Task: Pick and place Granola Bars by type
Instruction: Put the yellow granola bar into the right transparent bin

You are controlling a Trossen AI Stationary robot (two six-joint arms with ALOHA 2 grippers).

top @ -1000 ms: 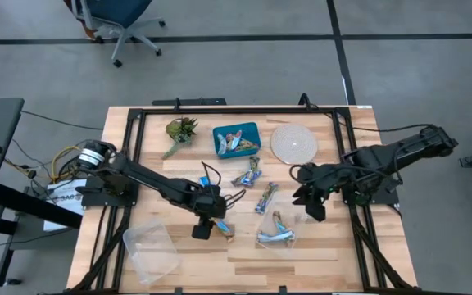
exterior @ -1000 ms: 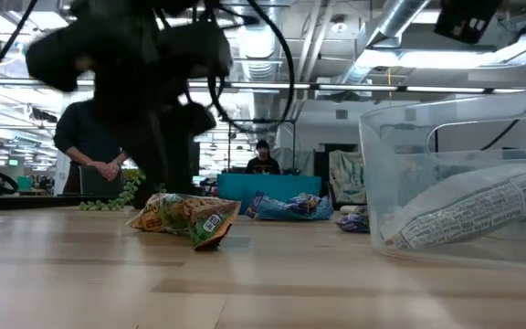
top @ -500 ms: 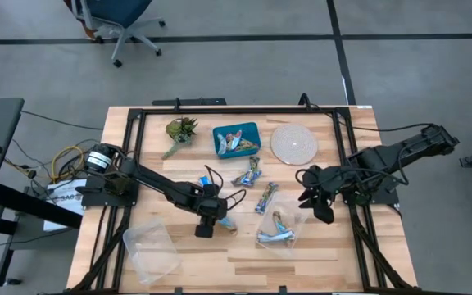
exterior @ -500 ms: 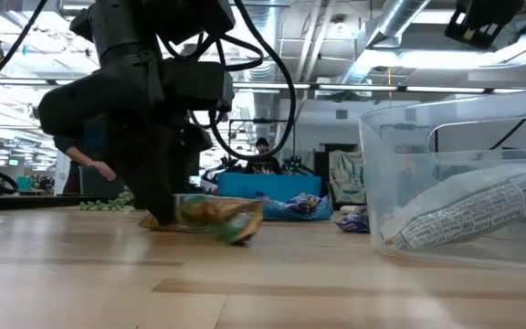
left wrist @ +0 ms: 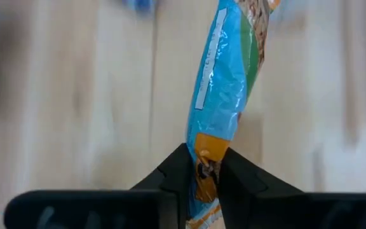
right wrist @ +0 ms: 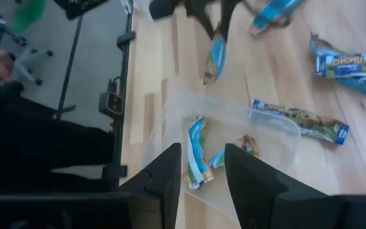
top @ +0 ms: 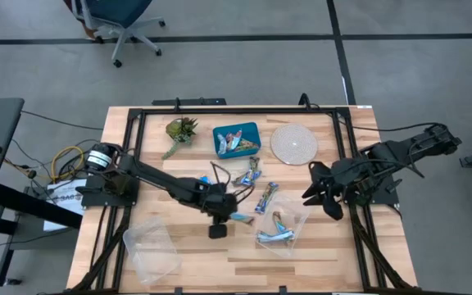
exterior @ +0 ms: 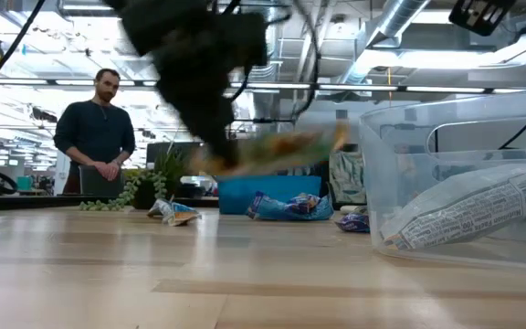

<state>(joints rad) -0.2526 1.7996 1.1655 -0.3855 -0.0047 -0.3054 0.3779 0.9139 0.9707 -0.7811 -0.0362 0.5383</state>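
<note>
The granola bar hangs short of the right clear container and would miss if my left gripper opened now. Next, I should first raise the bar about 12 cm and move it about 12 cm toward the container, then let go.
My left gripper (top: 220, 223) is near the table's middle, shut on a blue-green granola bar with an orange end (left wrist: 224, 83). In the low view this bar (exterior: 281, 151) is a blur above the table. My right gripper (right wrist: 202, 172) stands open and holds nothing, at the right (top: 324, 199), above a clear container (top: 281, 231) holding granola bars (right wrist: 197, 151). Four loose bars (top: 248, 174) (top: 266, 197) lie on the table. A blue tray (top: 236, 139) at the far middle holds more bars. My left gripper pinches the bar's orange end (left wrist: 203, 159) between its two fingers. The fingers slant down, and the bar lies across their line. The low view shows the bar lifted clear of the table, roughly level.
A second clear container (top: 150, 250) lies at the near left. A green plant (top: 179, 131) and a round pale mat (top: 293, 143) sit at the far side. A small bar (exterior: 173, 212) lies on the wood. A person (exterior: 99, 128) stands beyond the table.
My left gripper has shut on the bar, lifted it off the table and carried it toward the right edge. The bar, which lay on the wood, now hangs clear of it. My right gripper has drawn back a little toward the right edge.
</note>
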